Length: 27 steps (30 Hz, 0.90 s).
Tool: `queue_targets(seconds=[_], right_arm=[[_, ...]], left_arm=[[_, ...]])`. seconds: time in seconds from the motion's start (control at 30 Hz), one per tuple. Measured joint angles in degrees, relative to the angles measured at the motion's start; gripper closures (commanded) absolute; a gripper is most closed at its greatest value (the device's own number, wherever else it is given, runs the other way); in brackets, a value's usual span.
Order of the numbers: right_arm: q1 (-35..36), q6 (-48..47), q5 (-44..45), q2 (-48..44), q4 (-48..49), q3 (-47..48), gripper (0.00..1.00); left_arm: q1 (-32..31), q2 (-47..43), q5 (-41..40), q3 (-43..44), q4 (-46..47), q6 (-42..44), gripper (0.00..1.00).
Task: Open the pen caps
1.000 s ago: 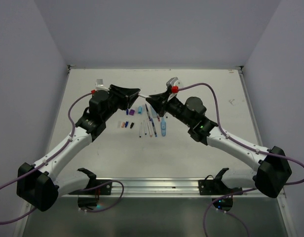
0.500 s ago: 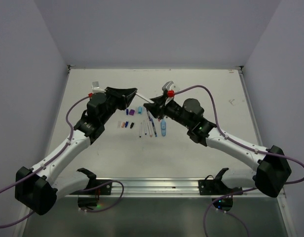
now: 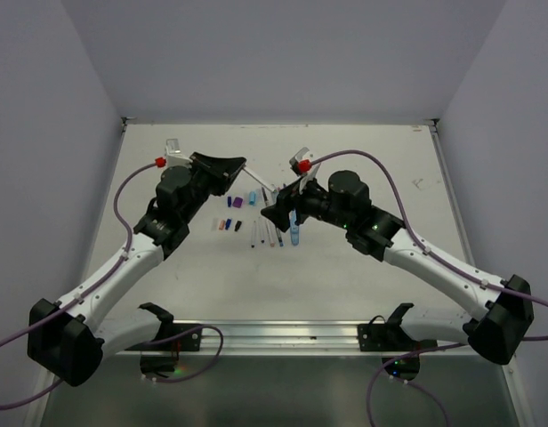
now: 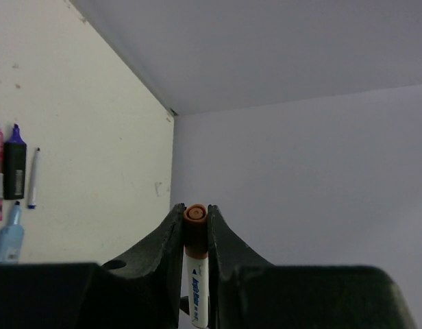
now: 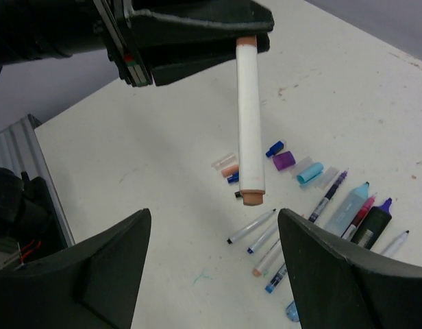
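Note:
The right gripper grips the white pen by its white body near the free orange end (image 3: 268, 184) (image 5: 251, 173) next, which leaves the cap free to open.
My left gripper (image 3: 245, 165) (image 4: 195, 208) is shut on a white pen (image 3: 259, 176) (image 4: 196, 274) (image 5: 249, 123), pinching it at one orange end (image 4: 194, 221). The pen hangs above the table, and its other orange end (image 5: 252, 197) is free. Just beyond that end, my right gripper (image 3: 278, 206) (image 5: 214, 210) stands wide open and holds nothing. Below lie loose pen caps: purple (image 5: 283, 160), light blue (image 5: 309, 173), blue (image 5: 275, 149) and orange (image 5: 229, 170). Several more pens (image 3: 269, 229) (image 5: 252, 226) lie in a row beside them.
A black marker with a purple tip (image 4: 14, 168) (image 5: 373, 226) and a light-blue marker (image 3: 294, 233) (image 5: 348, 209) lie at the right of the row. Grey walls (image 3: 283, 53) close in the white table (image 3: 363, 294). A metal rail (image 3: 274, 336) runs along its near edge.
The right gripper has opened, let go of the white pen's end and dropped towards the row of pens. The left gripper keeps hold of the pen and has shifted slightly.

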Motion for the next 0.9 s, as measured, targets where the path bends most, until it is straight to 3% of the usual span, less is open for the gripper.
queue_targets(seconds=[0.17,0.43,0.63,0.9], right_arm=[[-0.35,-0.02,1.4,1.11,-12.35,10.27,0.21],[-1.31,0.22,-0.37,8.83,-19.85,20.44,0.23],[-1.46,1.55,-3.58,15.32,-21.14,22.51,0.25],[-2.45,3.69,-6.49,15.98,-17.4,22.51,0.33]], left_arm=[[0.0,0.79,1.11,0.48,-0.22,14.88,1.0],[0.0,-0.37,6.58,1.11,1.11,33.33,1.0],[0.0,-2.58,10.51,1.11,3.87,39.76,1.0],[0.0,-4.24,13.62,0.98,7.93,41.62,1.0]])
